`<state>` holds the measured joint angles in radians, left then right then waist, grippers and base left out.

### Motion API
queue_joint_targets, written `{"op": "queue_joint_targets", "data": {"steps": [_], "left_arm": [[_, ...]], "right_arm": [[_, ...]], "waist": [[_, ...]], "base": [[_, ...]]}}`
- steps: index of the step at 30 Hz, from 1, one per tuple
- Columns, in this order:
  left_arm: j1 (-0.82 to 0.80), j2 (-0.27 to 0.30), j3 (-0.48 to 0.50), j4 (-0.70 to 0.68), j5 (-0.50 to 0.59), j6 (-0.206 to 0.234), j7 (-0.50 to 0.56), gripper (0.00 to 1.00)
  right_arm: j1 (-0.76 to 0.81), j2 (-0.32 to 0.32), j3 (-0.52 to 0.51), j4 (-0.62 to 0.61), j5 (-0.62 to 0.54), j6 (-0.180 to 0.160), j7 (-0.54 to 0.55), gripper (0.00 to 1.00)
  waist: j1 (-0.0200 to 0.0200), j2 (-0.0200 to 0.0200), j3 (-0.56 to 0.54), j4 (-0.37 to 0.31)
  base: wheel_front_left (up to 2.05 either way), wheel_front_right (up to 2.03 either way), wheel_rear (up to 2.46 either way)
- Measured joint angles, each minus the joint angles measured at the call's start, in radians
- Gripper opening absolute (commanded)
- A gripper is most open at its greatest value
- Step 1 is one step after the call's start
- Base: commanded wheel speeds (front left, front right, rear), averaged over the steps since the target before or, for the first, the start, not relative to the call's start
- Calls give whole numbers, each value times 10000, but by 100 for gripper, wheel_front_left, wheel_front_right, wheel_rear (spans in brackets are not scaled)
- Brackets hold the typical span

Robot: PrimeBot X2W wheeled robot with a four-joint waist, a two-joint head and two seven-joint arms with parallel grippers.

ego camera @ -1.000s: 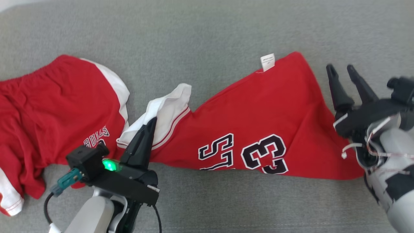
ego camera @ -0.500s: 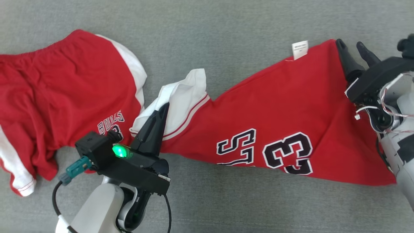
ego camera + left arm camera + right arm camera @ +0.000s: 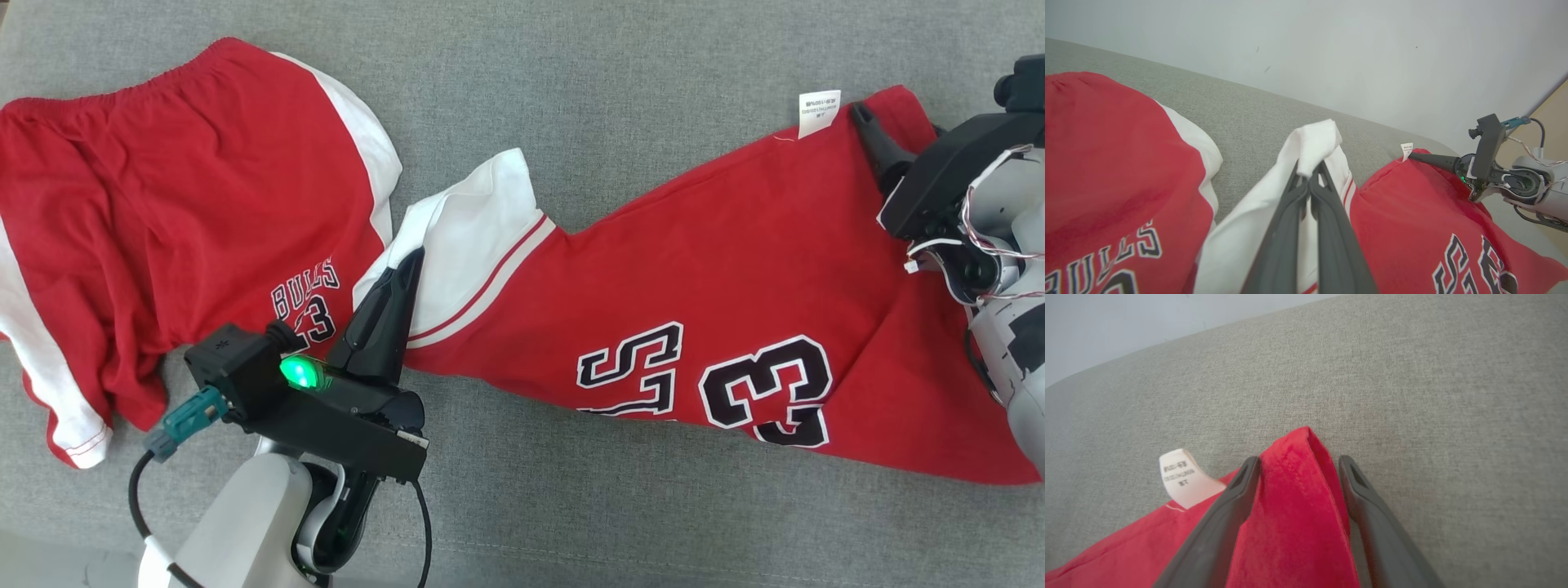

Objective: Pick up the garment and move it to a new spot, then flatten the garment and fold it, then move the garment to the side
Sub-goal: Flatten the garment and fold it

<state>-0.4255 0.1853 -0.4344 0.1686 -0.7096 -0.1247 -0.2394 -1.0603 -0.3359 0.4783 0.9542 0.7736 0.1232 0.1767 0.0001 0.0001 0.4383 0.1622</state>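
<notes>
My right gripper is going to grab the jersey next by its raised red hem corner [image 3: 901,109], because my left gripper already holds the white sleeve and the jersey [image 3: 725,269] needs a second hold before I lift it.
The garment, a red jersey [image 3: 694,278] with black-and-white lettering, lies stretched across the grey cushion. My left gripper [image 3: 415,255] is shut on the jersey's white sleeve [image 3: 473,220], whose fabric bunches up over the closed fingertips in the left wrist view [image 3: 1310,171]. My right gripper [image 3: 1298,461] is open, its two fingers straddling the raised red corner [image 3: 1294,490] of the jersey beside the white care label [image 3: 1182,477]. In the head view the right gripper [image 3: 894,122] sits at the jersey's far right corner, one finger partly hidden by cloth.
A pair of red shorts [image 3: 163,204] with white side stripes lies spread at the left, close to the sleeve. The grey cushion [image 3: 571,82] runs bare behind and in front [image 3: 653,523] of the clothes. A pale wall [image 3: 1331,49] stands beyond the cushion.
The head camera has shifted, so the clothes look larger and sit further right. My right gripper has come from beside the jersey onto its corner. The left gripper still holds the sleeve.
</notes>
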Motion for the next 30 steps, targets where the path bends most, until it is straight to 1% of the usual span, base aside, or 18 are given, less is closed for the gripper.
{"op": "queue_joint_targets", "data": {"steps": [1, 2, 4, 5, 7, 8, 14, 15, 17, 21, 26, 27, 30], "left_arm": [[0, 2, 0, 29, 0, 0, 0, 0], [0, 0, 0, 56, 0, 0, -2, 0], [0, -4, 0, 96, 0, -2, -4, 0], [-1, -2, 6, 138, 0, -2, -4, 0], [0, 4, 35, 211, 0, -2, -17, 0], [0, 10, 56, 232, -2, -2, -48, 0], [0, 117, 228, 291, -2, -50, -92, 0], [0, 117, 228, 291, -2, -50, -92, 0], [-1, 226, 464, 253, -8, -59, -98, 0], [-1, 573, 1043, -12, -182, -59, -102, 0], [-22, 1076, 1492, -629, -428, -59, -104, 0], [-3, 1151, 1492, -777, -594, -59, -104, 0], [420, 1628, 871, -1499, -1139, -59, -105, 0]], "right_arm": [[-39, 25, 12, 77, 0, 0, 46, 74], [-97, 48, 25, 153, 0, 0, 71, 48], [-191, 79, 65, 240, 0, 2, 71, 7], [-215, 121, 92, 297, 0, 0, 67, 0], [-220, 242, 144, 387, -2, 2, 2, 0], [-248, 334, 132, 410, 0, 2, -238, 0], [-525, 318, -38, 360, 15, 4, -1283, 0], [-525, 318, -38, 360, 15, 4, -1283, 0], [-528, 303, -77, 153, 44, 4, -1772, 0], [-544, 307, 8, -416, 182, 4, -2633, 0], [-320, 221, 186, -1208, 531, 6, -3591, 0], [-84, 194, 238, -1438, 608, 6, -3777, 0], [1060, 69, 447, -2163, 1028, 6, -4075, 0]], "waist": [[0, 0, 2, 9], [0, 0, -1, 14], [-1, 0, -14, 18], [-1, 0, -29, 16], [0, 0, -82, 1], [-1, 0, -145, -27], [-1, -1, -380, -130], [-1, -1, -380, -130], [-1, 0, -493, -172], [-1, 0, -773, -285], [-2, -1, -1225, -494], [-3, -1, -1331, -541], [-3, -2, -1670, -706]], "base": [[0, 0, 0], [0, 0, 0], [0, 0, 0], [0, 0, 0], [0, 0, 0], [0, 0, 0], [0, 0, 0], [0, 0, 0], [0, 0, 0], [0, 0, 0], [0, 0, 0], [0, 0, 0], [0, 0, 0]]}}
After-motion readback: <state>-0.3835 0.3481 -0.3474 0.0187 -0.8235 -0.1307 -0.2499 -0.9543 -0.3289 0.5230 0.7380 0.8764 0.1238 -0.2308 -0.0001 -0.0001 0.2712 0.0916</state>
